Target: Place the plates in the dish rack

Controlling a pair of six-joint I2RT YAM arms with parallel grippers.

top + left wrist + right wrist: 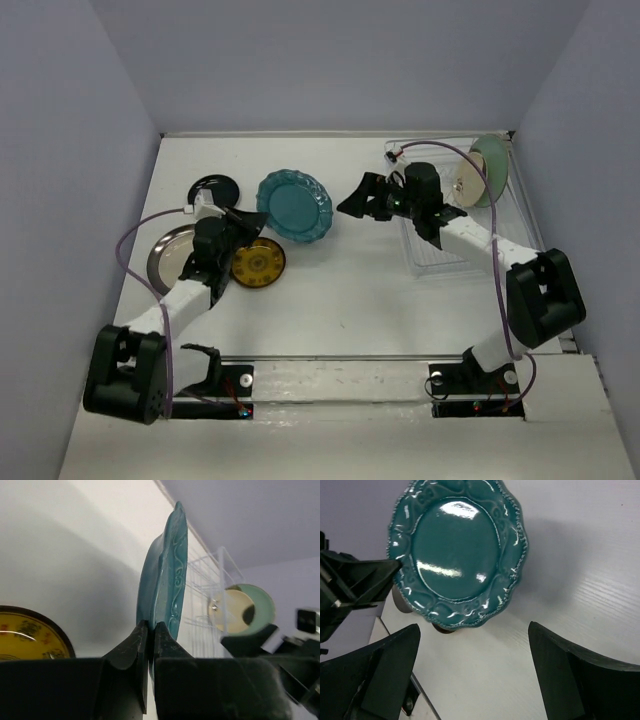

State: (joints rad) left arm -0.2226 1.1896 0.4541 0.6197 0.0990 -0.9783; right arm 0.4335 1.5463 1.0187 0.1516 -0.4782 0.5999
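I need to reach the teal plate with my right gripper and grab the plate's rim opposite my left gripper, so the plate's other edges stay free to go into the rack.
My left gripper is shut on the rim of the scalloped dark teal plate, gripping its left edge in the top view. The teal plate casts a shadow on the table, and its face shows in the right wrist view. My right gripper stands open just right of the plate, with nothing between its fingers. The white wire dish rack at the right holds a cream plate and a pale mint plate upright.
A small black plate, a silver metal plate and a small yellow patterned plate lie on the table at the left, around my left arm. Grey walls close in the table on three sides.
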